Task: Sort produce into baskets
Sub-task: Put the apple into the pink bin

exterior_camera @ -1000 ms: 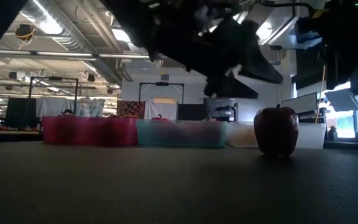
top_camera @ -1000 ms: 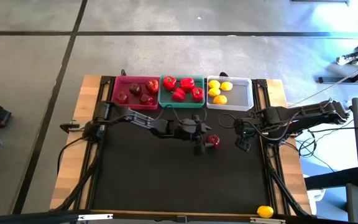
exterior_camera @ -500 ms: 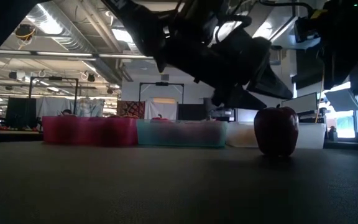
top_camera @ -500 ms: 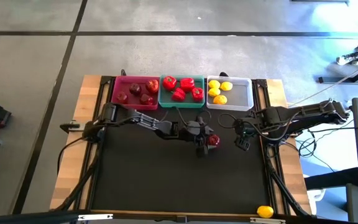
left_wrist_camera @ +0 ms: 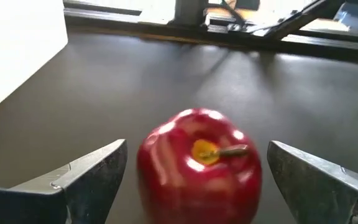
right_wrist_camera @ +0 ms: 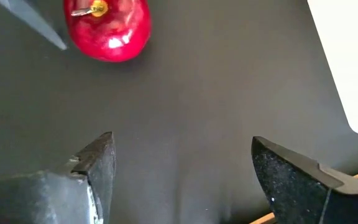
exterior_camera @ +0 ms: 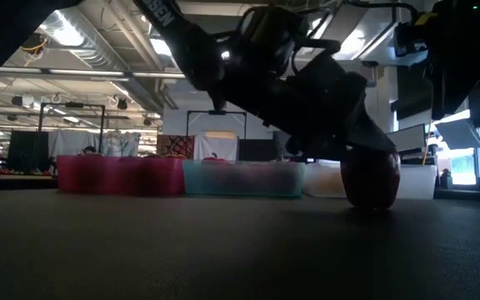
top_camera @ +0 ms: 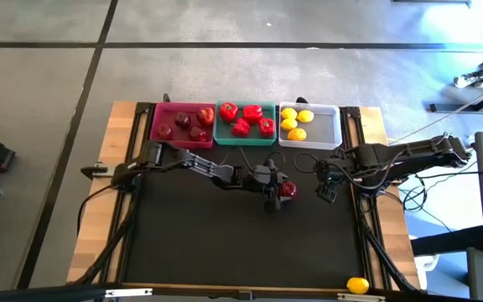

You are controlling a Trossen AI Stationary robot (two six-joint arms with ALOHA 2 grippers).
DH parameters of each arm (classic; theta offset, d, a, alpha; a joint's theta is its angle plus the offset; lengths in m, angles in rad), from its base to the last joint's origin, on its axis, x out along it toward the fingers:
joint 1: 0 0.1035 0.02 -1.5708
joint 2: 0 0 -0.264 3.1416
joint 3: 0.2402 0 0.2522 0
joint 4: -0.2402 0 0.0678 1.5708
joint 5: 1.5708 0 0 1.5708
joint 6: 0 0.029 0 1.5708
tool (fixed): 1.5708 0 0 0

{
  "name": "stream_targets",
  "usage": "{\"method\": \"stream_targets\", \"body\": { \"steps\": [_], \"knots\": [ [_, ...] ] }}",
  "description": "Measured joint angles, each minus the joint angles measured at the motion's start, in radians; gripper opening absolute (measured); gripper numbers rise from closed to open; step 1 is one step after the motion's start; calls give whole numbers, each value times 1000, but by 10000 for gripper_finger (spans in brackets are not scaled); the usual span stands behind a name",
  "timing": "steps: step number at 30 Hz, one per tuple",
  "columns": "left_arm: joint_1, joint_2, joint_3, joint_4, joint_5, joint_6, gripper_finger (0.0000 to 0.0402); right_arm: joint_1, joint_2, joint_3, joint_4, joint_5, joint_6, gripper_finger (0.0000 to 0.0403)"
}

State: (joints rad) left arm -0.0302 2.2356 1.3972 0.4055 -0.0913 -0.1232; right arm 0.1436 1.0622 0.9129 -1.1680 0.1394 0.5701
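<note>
My left gripper grabs the dark red apple (top_camera: 288, 190) by its round sides next. The apple then goes in the pink basket with the others.
A dark red apple (top_camera: 288, 190) stands upright on the black mat, stem up; it also shows in the left wrist view (left_wrist_camera: 199, 167), the low view (exterior_camera: 372, 175) and the right wrist view (right_wrist_camera: 107, 26). My left gripper (left_wrist_camera: 197, 180) is open, one finger on each side of the apple, not touching it. My right gripper (right_wrist_camera: 182, 171) is open and empty, to the right of the apple (top_camera: 327, 191). The pink basket (top_camera: 159, 134) holds apples, the teal basket (top_camera: 219, 134) red peppers, the grey-white basket (top_camera: 329, 130) lemons.
One lemon (top_camera: 357, 285) lies at the table's near edge on the right. The three baskets stand in a row along the far edge. The black mat (top_camera: 208, 243) lies bare between the arms and the near edge.
My left gripper has moved toward the table's right edge and down to the apple, so that its open fingers now stand on either side of it. The apple has stayed in place.
</note>
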Motion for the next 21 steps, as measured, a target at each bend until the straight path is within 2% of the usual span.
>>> {"method": "stream_targets", "body": {
  "steps": [8,16,21],
  "knots": [
    [-2,26,-1,3,1,31,379,0,0,0,3,12,-2,298],
    [-2,24,0,30,-2,29,282,0,0,0,39,19,-9,298],
    [-2,-6,0,-6,5,17,277,0,0,0,49,50,-43,298]
  ]
}}
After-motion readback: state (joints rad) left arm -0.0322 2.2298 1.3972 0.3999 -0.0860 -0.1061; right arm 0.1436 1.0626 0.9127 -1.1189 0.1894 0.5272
